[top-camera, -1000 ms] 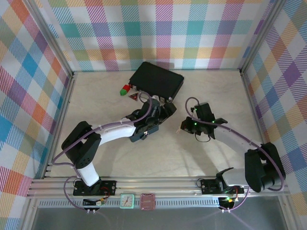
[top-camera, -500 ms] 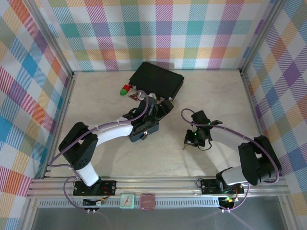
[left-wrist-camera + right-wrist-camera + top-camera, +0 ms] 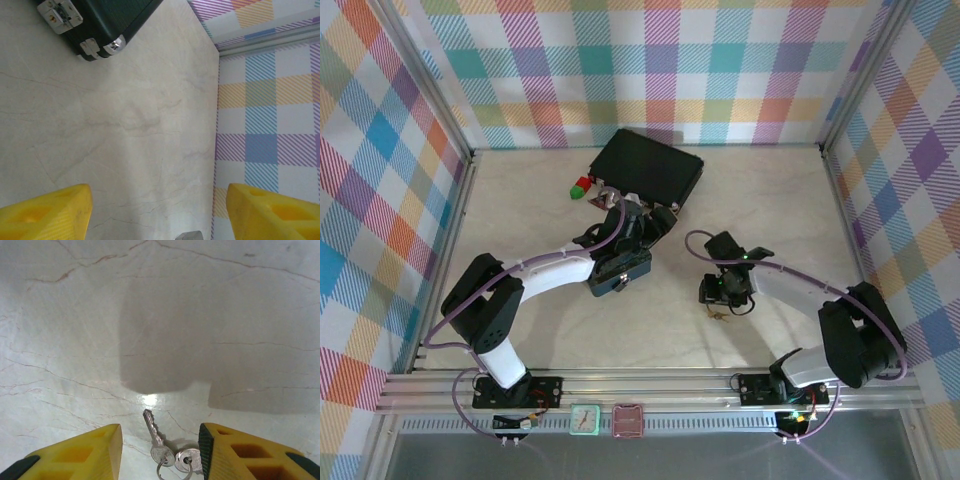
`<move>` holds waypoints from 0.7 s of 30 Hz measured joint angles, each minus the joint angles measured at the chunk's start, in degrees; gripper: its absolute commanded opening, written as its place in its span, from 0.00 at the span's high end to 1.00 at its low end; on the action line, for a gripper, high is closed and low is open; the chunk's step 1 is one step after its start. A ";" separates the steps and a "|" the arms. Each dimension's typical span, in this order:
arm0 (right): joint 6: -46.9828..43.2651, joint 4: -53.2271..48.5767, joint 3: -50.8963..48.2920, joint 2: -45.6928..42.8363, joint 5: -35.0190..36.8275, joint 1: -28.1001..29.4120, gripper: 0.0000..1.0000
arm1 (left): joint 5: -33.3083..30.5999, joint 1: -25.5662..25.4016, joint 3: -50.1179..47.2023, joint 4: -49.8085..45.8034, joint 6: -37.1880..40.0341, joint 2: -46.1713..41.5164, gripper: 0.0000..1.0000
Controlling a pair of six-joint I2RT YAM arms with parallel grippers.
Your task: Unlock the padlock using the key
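Observation:
The key's blade should stay free to unlock the padlock, so my right gripper should next grab the key by its round head near the ring (image 3: 717, 315) (image 3: 163, 455).
The key (image 3: 154, 435) lies flat on the pale marble table, on a ring with a second key (image 3: 187, 460), blade pointing away. My right gripper (image 3: 160, 429) hangs just above it, open, a yellow finger on either side and neither touching it. From above, that gripper (image 3: 720, 295) is right of centre with the keys (image 3: 720, 316) just in front of it. My left gripper (image 3: 159, 192) is open over bare table near the black case (image 3: 95, 20). A small grey metal piece (image 3: 189, 235) pokes in at the bottom edge; I cannot tell whether it is the padlock.
The black case (image 3: 648, 168) with silver latches sits at the back centre. Red and green little blocks (image 3: 582, 186) lie at its left corner. Plaid walls close in the table on three sides. Both arms reach toward the middle.
My right gripper has opened and let go of the key, which now lies on the table. The right arm drew back toward the near side. The left arm shifted slightly toward the case.

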 measured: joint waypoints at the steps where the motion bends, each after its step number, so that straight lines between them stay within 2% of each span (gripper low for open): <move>1: 0.00 -0.26 0.09 0.44 0.98 0.96 0.54 | 0.00 0.07 -0.31 -0.02 0.00 -0.02 0.29; 6: 0.22 -1.81 0.11 2.16 3.65 3.82 0.57 | -0.02 0.83 -1.22 -0.42 -0.02 -0.07 0.29; 10: 1.36 -2.10 0.04 3.69 4.74 5.18 0.64 | 0.00 1.64 -1.22 -0.63 -0.02 -0.42 0.29; 16: 2.67 -1.88 -0.50 3.89 5.77 6.49 0.64 | 0.00 2.32 -1.25 -0.63 -0.04 -0.96 0.28; 21: 4.37 -1.44 -0.90 3.76 7.61 8.09 0.60 | 0.00 2.49 -1.25 -0.70 -0.04 -1.16 0.29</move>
